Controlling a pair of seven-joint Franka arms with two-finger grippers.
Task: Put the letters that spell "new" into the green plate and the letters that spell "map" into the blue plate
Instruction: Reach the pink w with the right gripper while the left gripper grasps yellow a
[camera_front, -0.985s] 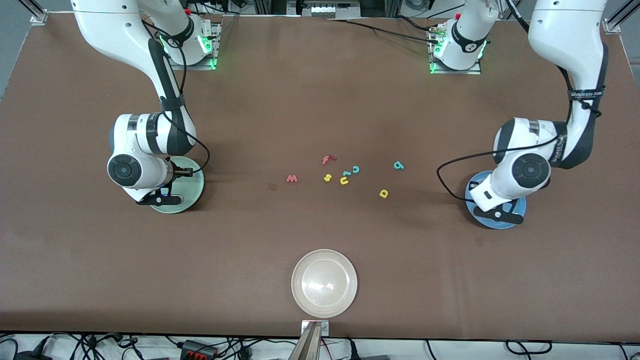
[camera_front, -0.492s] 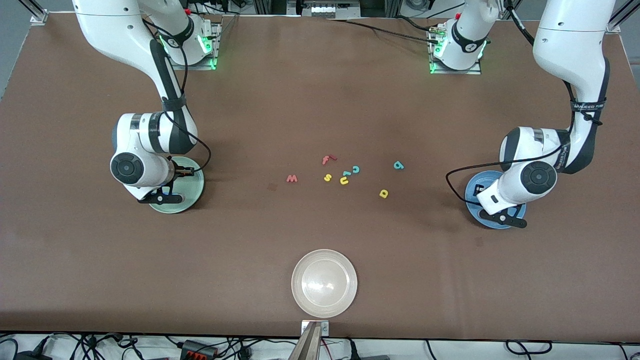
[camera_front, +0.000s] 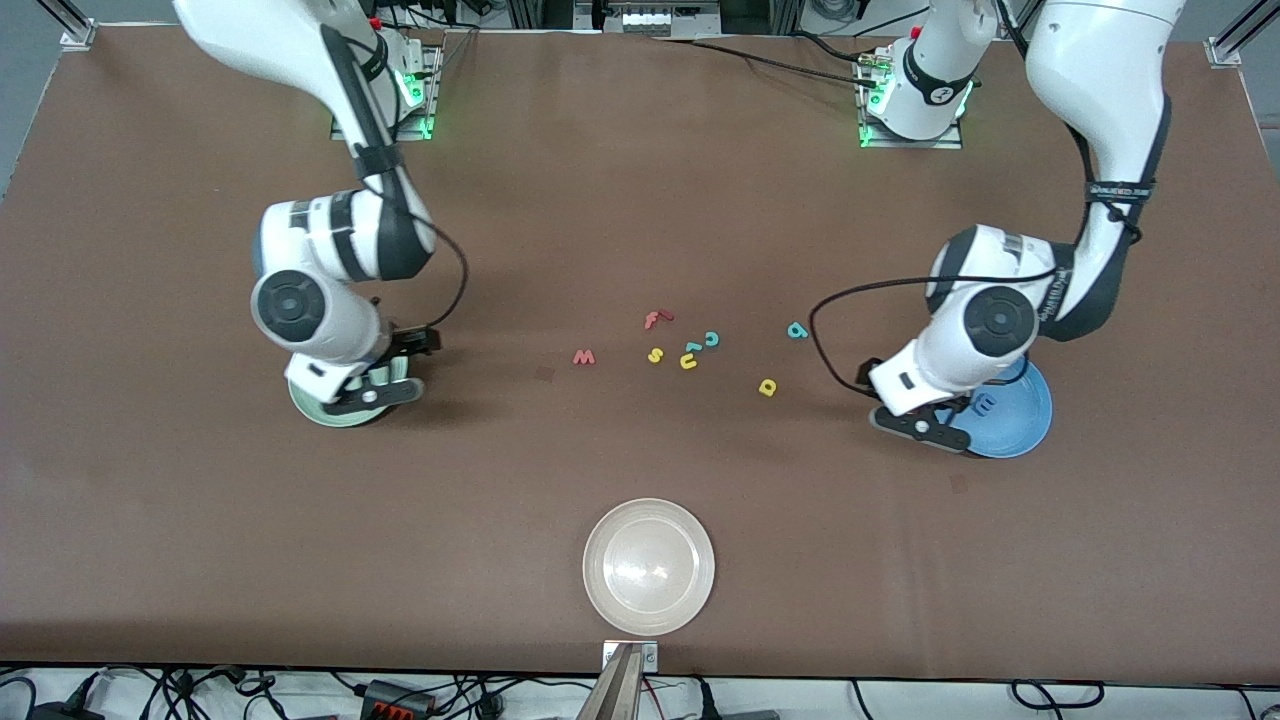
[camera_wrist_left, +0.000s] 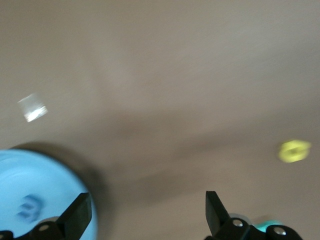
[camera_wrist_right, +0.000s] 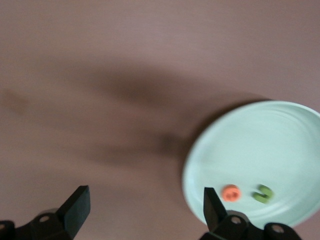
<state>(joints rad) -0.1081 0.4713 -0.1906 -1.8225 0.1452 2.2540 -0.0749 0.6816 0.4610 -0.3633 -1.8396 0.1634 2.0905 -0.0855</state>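
Note:
Next, my left gripper takes hold of the yellow a by its body around the hole to spell "map" in the blue plate.
The green plate holds the orange e and the dark green n. My right gripper is open and empty, over the table at that plate's rim. The blue plate holds the blue m. My left gripper is open and empty over bare table beside that plate. The pinkish-red w, teal p and yellow a lie on the table mid-way between the plates. The yellow a also shows in the left wrist view.
A red f, yellow s, yellow u and teal c lie clustered between the w and the p. A whitish-beige plate sits near the table's front edge, nearer the camera than the letters.
Both arms have swung off their plates toward the table's middle. The blue m now shows lying in the blue plate, uncovered by the left hand.

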